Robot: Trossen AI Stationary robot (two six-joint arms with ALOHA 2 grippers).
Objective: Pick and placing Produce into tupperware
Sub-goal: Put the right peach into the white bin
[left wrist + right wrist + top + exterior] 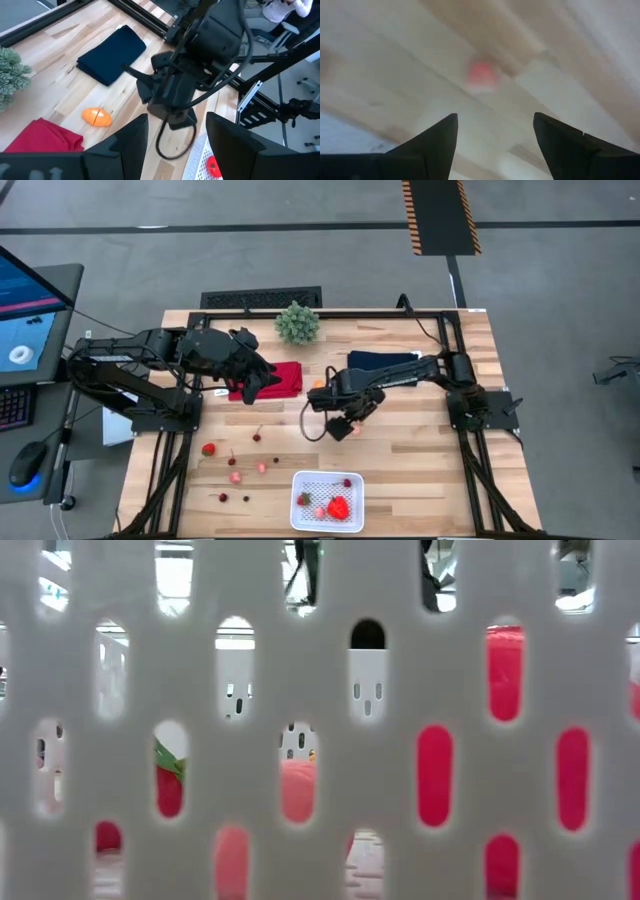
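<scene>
The right gripper grabs the pinkish fruit's rounded body [356,428] next, to place the pinkish fruit into the white tupperware [327,500].
The white tupperware [327,500] sits at the table's near edge with a red pepper piece [339,507], a strawberry and a cherry in it. The low view looks through its slotted wall [330,670] at red and pink pieces. A strawberry [208,448], cherries [257,437] and pinkish pieces [236,476] lie loose on the wood to the tupperware's left. An orange piece [96,116] lies next to the red cloth. My right gripper [342,426] hangs open mid-table, just above a pinkish piece [481,72]. My left gripper [177,145] is open above the red cloth.
A red folded cloth [280,378] and a navy folded cloth [383,361] lie at the far middle of the table. A bushy green plant [297,323] stands at the far edge. A black frame [462,350] runs along the table's sides. Bare wood lies right of the tupperware.
</scene>
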